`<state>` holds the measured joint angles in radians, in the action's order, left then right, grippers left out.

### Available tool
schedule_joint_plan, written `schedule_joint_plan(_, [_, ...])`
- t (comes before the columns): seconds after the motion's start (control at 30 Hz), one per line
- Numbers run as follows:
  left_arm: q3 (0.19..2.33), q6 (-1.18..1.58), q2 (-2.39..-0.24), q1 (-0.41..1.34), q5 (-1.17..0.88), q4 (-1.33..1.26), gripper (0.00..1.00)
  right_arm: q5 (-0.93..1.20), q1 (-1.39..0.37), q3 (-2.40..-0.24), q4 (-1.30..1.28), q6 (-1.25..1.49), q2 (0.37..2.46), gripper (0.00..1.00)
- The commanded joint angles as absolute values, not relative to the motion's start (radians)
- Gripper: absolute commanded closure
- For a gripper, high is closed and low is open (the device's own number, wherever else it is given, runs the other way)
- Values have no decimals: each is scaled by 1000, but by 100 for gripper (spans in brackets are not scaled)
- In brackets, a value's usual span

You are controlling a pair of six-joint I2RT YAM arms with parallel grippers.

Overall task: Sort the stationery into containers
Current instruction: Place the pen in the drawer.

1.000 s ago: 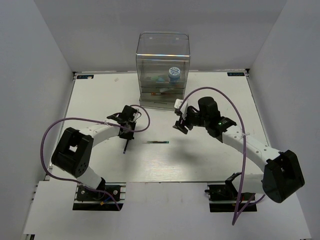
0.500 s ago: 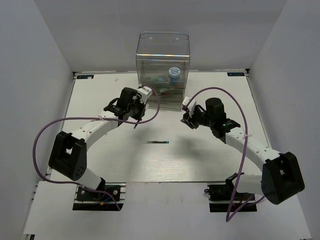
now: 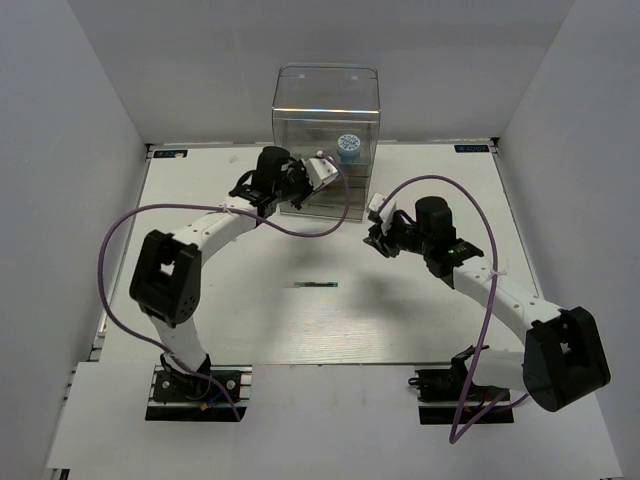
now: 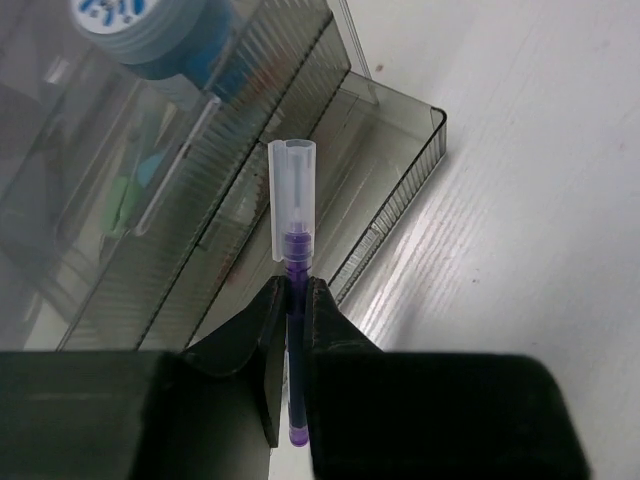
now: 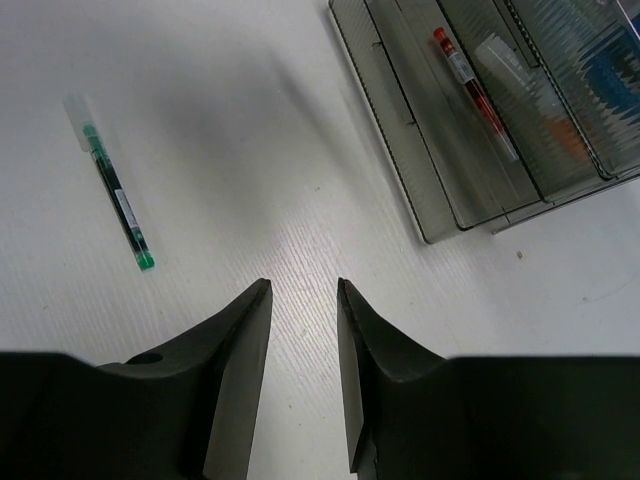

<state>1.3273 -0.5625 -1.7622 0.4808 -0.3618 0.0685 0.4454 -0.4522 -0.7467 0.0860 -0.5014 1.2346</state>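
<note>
The purple pen should stay in my left gripper, which needs to move about 5 cm outward and about 3 cm down before it lets go. Only the pen's end with the cap is past the drawer's front side and the pen's tail is outside, so the pen would catch there if released now.
My left gripper (image 4: 293,285) is shut on a purple pen (image 4: 291,200) with a clear cap, which points out past the fingertips over the organiser's pulled-out bottom drawer (image 4: 400,170). In the top view this gripper (image 3: 300,195) is at the front left of the clear organiser (image 3: 327,110). A blue-white tub (image 3: 348,146) sits higher up in the organiser. My right gripper (image 5: 304,285) is open and empty above bare table, just off the drawer's corner (image 5: 450,215). A green pen (image 5: 117,200) lies on the table (image 3: 317,285) between the arms.
A red pen with a white label lies in the open drawer. Other coloured pens show dimly through the ribbed upper drawers (image 4: 130,190). White walls close in the table (image 3: 200,330) on three sides.
My left arm has lifted the purple pen off the table and carried it up to the organiser's open drawer. My right gripper has narrowed and shifted slightly right.
</note>
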Motion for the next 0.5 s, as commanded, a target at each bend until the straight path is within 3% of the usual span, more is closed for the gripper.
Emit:
schedule_joint_plan(0.0, [1394, -670, -1802, 485, -416, 5, 100, 466, -443, -742, 133, -497, 1207, 62])
schedule_joint_plan(0.47, [1355, -814, -1908, 485, -453, -208, 100, 476, -433, -736, 144, -499, 1210, 62])
